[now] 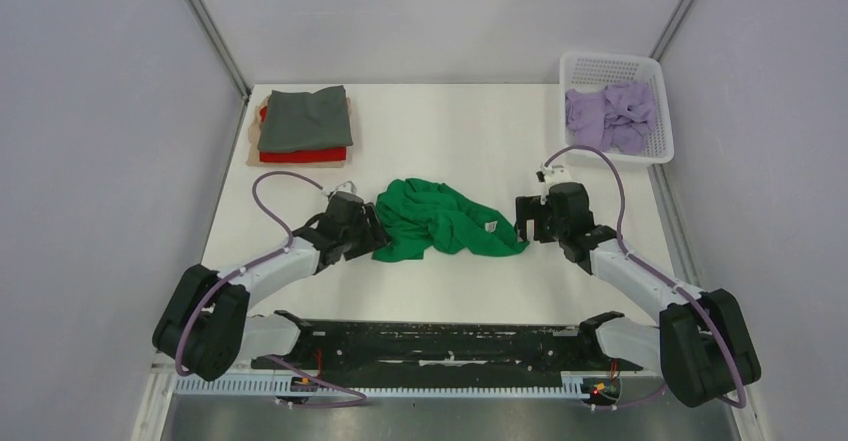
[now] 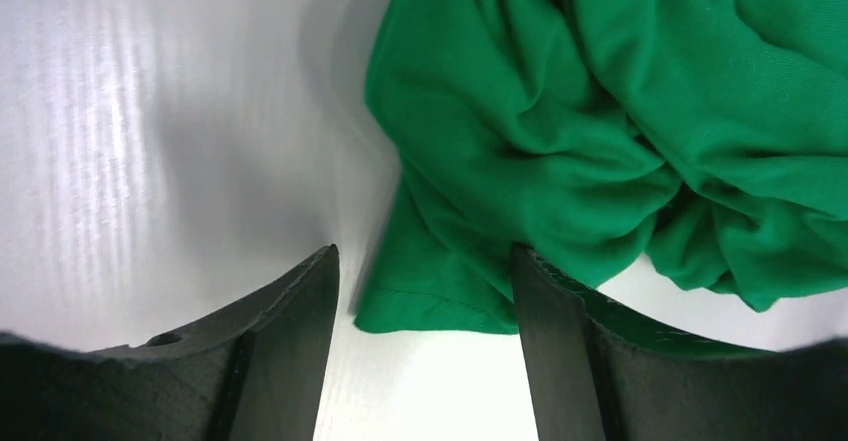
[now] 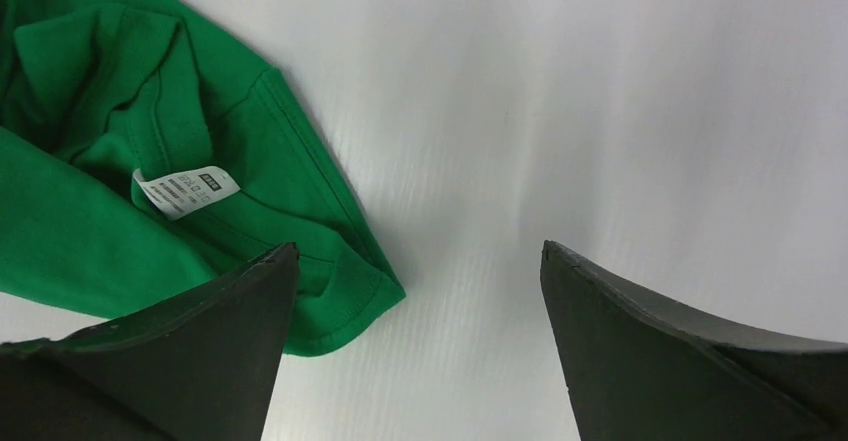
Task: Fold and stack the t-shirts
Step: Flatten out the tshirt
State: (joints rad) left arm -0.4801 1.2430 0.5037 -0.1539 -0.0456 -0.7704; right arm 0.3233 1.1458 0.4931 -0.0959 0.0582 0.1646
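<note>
The robot's right gripper will next grab the green t-shirt by its hem corner near the white label, to stretch the shirt open for folding.
A bright green t-shirt lies crumpled at the table's middle. My left gripper is open at its left edge; in the left wrist view a hemmed corner of the shirt lies between the open fingers, with nothing gripped. My right gripper is open at the shirt's right end; the right wrist view shows the hem corner and white label beside the left finger. A folded stack, dark grey on red on tan, sits at the back left. A lilac shirt lies in the basket.
A white plastic basket stands at the back right corner. Grey walls enclose the table on three sides. A black rail runs along the near edge between the arm bases.
</note>
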